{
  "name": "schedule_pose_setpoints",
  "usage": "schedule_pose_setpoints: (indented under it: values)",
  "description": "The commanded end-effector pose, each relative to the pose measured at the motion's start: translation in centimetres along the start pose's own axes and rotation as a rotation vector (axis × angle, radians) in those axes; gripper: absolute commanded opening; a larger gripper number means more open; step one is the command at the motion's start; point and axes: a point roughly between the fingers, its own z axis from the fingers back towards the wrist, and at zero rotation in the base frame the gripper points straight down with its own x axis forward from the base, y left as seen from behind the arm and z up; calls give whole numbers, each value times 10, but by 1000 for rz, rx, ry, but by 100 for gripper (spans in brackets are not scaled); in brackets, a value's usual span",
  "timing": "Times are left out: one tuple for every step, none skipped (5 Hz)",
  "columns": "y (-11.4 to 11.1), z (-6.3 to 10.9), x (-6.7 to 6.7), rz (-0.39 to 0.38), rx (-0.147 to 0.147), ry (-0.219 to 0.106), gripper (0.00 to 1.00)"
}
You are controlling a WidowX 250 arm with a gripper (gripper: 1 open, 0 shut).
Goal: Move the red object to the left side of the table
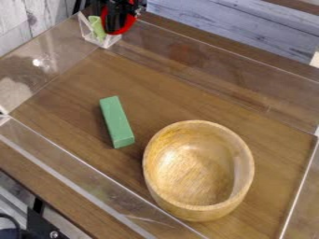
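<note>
I should move the object about 6 cm across, toward the left side of the table, and lower it about 4 cm before I let go, because the red object (121, 25) is still hanging above the table by the far clear panel.
At the top left of the camera view, my gripper (114, 19) hangs pointing down over the far left part of the table (212, 84). Its dark fingers are shut on the red object (121, 24), a small bright-red piece with a bit of light green (97, 28) showing beside it. The red object is held above the tabletop, close to the far clear wall. Most of the fruit is hidden by the fingers.
A green rectangular block (118, 122) lies on the wood left of centre. A round light wooden bowl (200, 169) sits at the front right. Low clear acrylic walls (56, 154) edge the tabletop, with a folded clear corner piece (90, 30) by the gripper.
</note>
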Motion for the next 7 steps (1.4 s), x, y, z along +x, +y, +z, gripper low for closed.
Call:
schedule_pose_setpoints:
  values:
    - [12,12,-4,18,23,-31,0]
    - [18,8,-11,29,14,-22,0]
    - [24,2,-17,41,5,-11,0]
    - [33,-6,-21,57,-11,-1,0]
    - [44,-15,-24,73,-28,9,0]
    - [56,-24,-26,83,-45,16,0]
    - [57,-32,-25,89,-65,24,0]
